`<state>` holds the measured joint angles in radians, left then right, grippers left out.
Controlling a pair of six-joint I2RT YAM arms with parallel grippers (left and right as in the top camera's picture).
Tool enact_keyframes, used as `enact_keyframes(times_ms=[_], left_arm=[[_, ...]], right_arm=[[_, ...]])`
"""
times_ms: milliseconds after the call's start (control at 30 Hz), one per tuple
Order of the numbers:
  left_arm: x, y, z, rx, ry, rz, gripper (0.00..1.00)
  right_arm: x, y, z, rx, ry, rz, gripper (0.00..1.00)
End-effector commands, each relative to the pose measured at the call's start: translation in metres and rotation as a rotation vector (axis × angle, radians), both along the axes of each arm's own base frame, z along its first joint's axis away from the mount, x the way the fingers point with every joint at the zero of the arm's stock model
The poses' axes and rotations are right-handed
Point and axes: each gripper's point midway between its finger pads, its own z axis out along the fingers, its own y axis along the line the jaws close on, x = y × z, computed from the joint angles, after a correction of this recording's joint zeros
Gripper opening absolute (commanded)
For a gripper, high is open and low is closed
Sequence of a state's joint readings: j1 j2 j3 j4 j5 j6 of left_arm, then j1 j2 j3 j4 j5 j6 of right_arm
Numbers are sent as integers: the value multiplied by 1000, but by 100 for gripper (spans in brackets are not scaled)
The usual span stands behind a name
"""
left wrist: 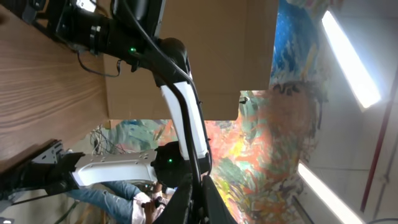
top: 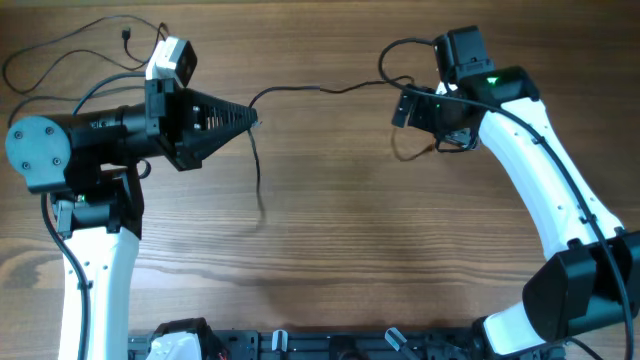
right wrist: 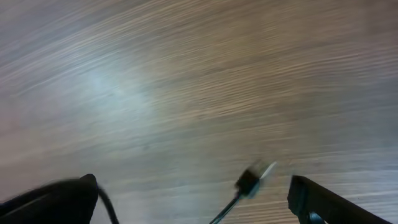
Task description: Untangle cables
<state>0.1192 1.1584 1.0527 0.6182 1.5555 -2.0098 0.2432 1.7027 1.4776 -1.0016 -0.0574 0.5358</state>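
The right gripper will grab the black cable by its cord close to the left gripper next, which leaves the ends free to hang below.
My left gripper is raised and points right, shut on a thin black cable. One part of the cable runs right toward my right gripper, and a loose end hangs down to the table. In the left wrist view the fingers are pressed together. My right gripper is open, and a cable plug dangles between its fingers above the wood. More black cable is bunched under the right wrist. A separate cable lies at the far left.
The wooden table fills the overhead view. A dark rail with clamps runs along the front edge. The left arm's base stands at the left and the right arm's base at the right.
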Motion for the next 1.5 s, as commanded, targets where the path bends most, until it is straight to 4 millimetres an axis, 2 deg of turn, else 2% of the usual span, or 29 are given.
enact_keyframes(times_ms=[0,67,100,133,200,300,333,400,467,533,700,800,867,900,933,967,1033,1267,1300,1333,1400,1467], left_arm=[[-3,1,2,17,-59,-9,4],[0,1,1,16,-58,-10,4],[2,2,-1,18,-74,-9,4],[4,2,-3,20,-83,-9,4],[8,2,-6,17,-65,-11,4],[11,-7,-12,13,-40,-49,4],[10,-11,-13,12,-34,-65,4],[8,-16,-14,11,-30,-85,4],[5,-22,-13,9,-30,-103,4],[4,-25,-13,7,-30,-110,4],[4,-25,-13,5,-9,-111,4],[4,-25,-13,3,26,-112,4],[4,-25,-13,2,26,-111,4],[4,-25,-13,2,27,-112,4],[3,-25,-13,3,27,-112,4],[3,-25,-13,3,26,-112,4],[3,-25,-13,4,26,-114,4],[3,-25,-13,4,21,-114,4],[3,-25,-13,6,-1,-114,4],[4,-25,-14,14,-102,-114,10],[5,-25,-17,26,-224,-122,8],[10,-25,-20,27,-240,-122,8]], right_arm=[[-3,23,6,112,10,73,99],[-3,33,17,167,-8,109,100],[-5,45,28,225,-29,174,100],[-10,67,48,325,-85,336,100],[-21,89,77,456,-143,460,100],[-39,107,120,563,-282,646,100],[-41,108,128,562,-323,689,100],[-46,111,138,568,-371,747,100],[-63,126,152,648,-429,898,100],[-71,139,157,660,-468,980,100],[-66,174,182,690,-595,1040,100],[-61,190,185,644,-641,1035,100],[-54,194,179,608,-629,987,95],[-53,195,176,596,-626,982,88],[-50,195,172,582,-621,971,67],[-48,194,172,582,-611,950,41],[-39,190,168,569,-576,852,4],[-38,190,168,591,-549,808,4],[-35,188,167,587,-538,776,4],[-29,183,163,566,-519,706,4],[-27,178,162,548,-512,671,4],[-24,169,162,495,-524,631,4]])
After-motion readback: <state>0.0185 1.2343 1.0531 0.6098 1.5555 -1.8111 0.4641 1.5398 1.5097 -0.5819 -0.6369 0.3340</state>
